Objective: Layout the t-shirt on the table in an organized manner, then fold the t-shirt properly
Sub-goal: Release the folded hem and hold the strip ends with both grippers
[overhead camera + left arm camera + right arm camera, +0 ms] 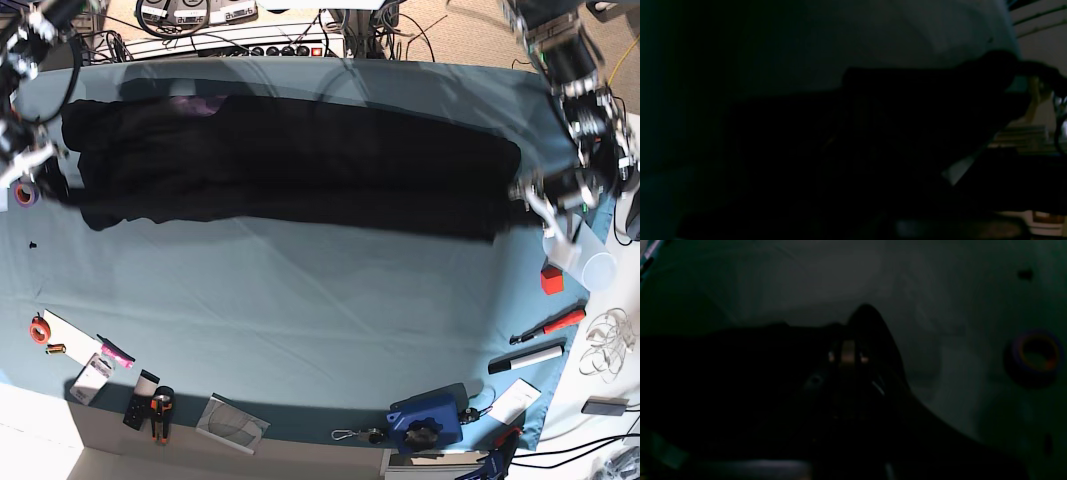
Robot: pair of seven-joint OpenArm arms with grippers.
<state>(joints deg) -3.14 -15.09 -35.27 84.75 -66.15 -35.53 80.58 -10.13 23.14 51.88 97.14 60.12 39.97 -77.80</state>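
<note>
My fingers still sit above the table, so it's too early to let go, and my right gripper should hold the black t-shirt and lower its pinched end about 4 cm first.
The black t-shirt [300,165] is pulled out long across the far half of the teal table [300,310], a patch of purple print [195,104] showing near its far edge. In the base view my left gripper [522,196] is shut on the shirt's right end, and my right gripper [55,182] is shut on its left end. The right wrist view is dark: black cloth [740,373] bunches around the fingers [848,355]. The left wrist view shows only dark cloth [907,116] over the table; the fingers are hidden there.
A purple tape roll [1037,355] lies just beside the right gripper. A clear cup [590,266], a red cube [551,279] and two markers [545,326] sit near the right edge. An orange roll [38,328], small tools [150,410] and a blue device [425,420] line the near edge.
</note>
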